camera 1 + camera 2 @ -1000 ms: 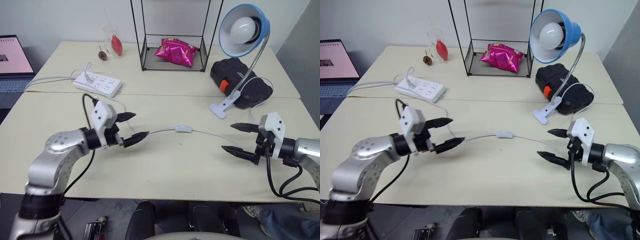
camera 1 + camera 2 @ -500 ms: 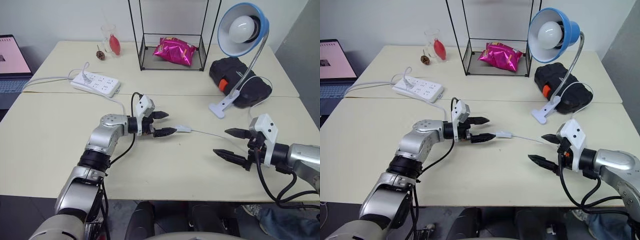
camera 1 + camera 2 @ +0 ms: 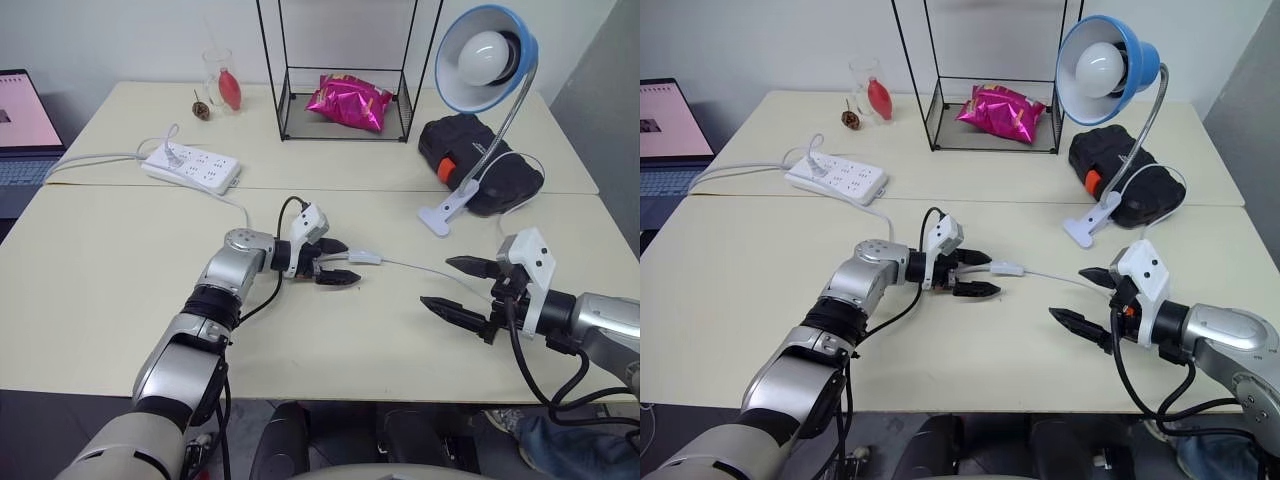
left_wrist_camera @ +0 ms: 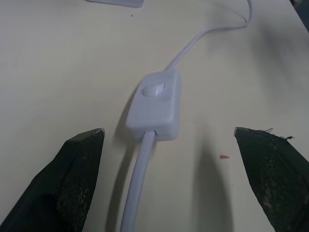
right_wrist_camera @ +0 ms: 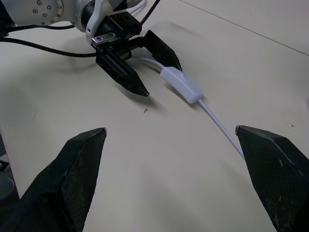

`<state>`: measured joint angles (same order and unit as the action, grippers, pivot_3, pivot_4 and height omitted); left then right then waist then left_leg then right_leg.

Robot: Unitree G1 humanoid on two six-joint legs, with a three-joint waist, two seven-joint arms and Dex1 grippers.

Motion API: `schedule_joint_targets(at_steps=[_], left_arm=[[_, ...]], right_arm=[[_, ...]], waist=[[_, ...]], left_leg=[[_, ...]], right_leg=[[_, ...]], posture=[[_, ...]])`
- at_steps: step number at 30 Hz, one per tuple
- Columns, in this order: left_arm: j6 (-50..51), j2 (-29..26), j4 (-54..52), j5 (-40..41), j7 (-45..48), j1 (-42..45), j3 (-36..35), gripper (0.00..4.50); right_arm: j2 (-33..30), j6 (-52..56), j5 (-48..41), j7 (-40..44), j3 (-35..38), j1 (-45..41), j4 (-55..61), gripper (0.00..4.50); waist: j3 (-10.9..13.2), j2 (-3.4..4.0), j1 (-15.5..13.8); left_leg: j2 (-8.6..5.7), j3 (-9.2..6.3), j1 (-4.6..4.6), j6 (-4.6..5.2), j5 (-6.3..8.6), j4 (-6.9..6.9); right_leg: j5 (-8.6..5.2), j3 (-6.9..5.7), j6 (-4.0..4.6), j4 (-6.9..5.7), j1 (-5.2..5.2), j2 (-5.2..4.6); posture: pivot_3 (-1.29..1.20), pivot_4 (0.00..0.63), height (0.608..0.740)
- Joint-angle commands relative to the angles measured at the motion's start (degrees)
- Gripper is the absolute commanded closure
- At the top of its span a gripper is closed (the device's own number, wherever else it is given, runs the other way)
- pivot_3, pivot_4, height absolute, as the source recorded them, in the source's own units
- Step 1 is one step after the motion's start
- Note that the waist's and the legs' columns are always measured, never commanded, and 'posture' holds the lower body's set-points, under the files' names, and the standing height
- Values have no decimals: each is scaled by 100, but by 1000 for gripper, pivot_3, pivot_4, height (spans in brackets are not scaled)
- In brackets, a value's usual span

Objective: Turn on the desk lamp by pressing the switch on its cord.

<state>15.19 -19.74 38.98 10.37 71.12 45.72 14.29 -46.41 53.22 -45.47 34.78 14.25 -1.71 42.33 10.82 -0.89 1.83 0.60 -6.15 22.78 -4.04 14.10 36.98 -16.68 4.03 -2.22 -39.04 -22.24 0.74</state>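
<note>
I will grab the switch's cord-entry end [image 4: 152, 126] with my left gripper, so the switch's button [image 4: 153, 89] stays free.
The blue desk lamp [image 3: 487, 58] stands unlit at the back right on its chrome gooseneck and white clip base [image 3: 440, 216]. Its thin white cord [image 3: 430, 270] runs across the table to the small white switch [image 3: 366, 257], which lies flat with its button up [image 4: 155, 90]. My left gripper [image 3: 346, 263] is open just left of the switch, its fingertips [image 4: 84, 145] on either side of the cord and not touching the switch. My right gripper [image 3: 440, 282] hovers open over the cord to the right of the switch [image 5: 181, 84], nothing between its fingers.
A white power strip [image 3: 192, 166] with its thicker cable lies at the back left. A wire rack [image 3: 345, 70] holds a pink bag [image 3: 348, 101]. A black case [image 3: 482, 160] sits behind the lamp clip, a glass [image 3: 224, 82] at the back and a laptop [image 3: 18, 125] at far left.
My left gripper has swung right and down across the table, from well left of the switch to right beside it. The right gripper has edged slightly left. Both stay open.
</note>
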Motion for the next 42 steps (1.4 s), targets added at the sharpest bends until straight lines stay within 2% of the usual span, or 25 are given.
schedule_joint_targets(at_steps=[1,10,15,20,27,34,37,42], left_arm=[[-43,144,97,-62,58,202,-34,4],[163,332,416,-21,39,372,-211,4],[90,384,503,-66,-20,377,-232,978],[-1,476,525,-53,-111,383,-269,2169],[-187,522,515,-61,-249,359,-300,3402],[-797,477,231,-214,-493,167,-341,3402],[-1154,446,-198,-210,-693,-16,-435,3402],[-1389,420,-1417,-6,-949,-505,-651,3402]], right_arm=[[-33,46,-192,-108,76,-166,171,0],[-82,167,-364,-259,45,-298,207,0],[-129,203,-448,-321,61,-304,238,0],[-168,236,-502,-355,84,-327,259,0],[-232,225,-541,-381,63,-348,258,0],[-175,133,-526,-455,17,-350,234,0],[-59,90,-567,-531,81,-183,267,0],[751,44,-1165,-1134,312,353,424,0]], waist=[[0,0,-1],[0,0,0],[0,0,-2],[0,0,-2],[0,0,-3],[0,0,-2],[0,0,-4],[-2,-3,-14]], left_leg=[[0,0,0,0,0,1],[-1,-1,1,0,0,1],[-1,-1,1,0,0,1],[-1,-1,1,0,0,1],[-1,-1,1,0,0,1],[-1,-1,1,0,0,1],[0,-1,1,0,0,1],[3,-6,3,0,0,0]], right_leg=[[0,0,0,0,1,0],[1,0,0,0,0,0],[1,-1,-1,0,1,0],[1,-1,0,-1,0,0],[1,-1,0,-1,0,0],[1,0,0,-1,0,0],[2,0,2,0,0,-1],[3,-2,4,0,0,-1]], posture=[[0,150,740],[0,150,740],[0,150,740],[0,150,740],[0,150,740],[0,150,740],[0,150,740],[0,150,740]])
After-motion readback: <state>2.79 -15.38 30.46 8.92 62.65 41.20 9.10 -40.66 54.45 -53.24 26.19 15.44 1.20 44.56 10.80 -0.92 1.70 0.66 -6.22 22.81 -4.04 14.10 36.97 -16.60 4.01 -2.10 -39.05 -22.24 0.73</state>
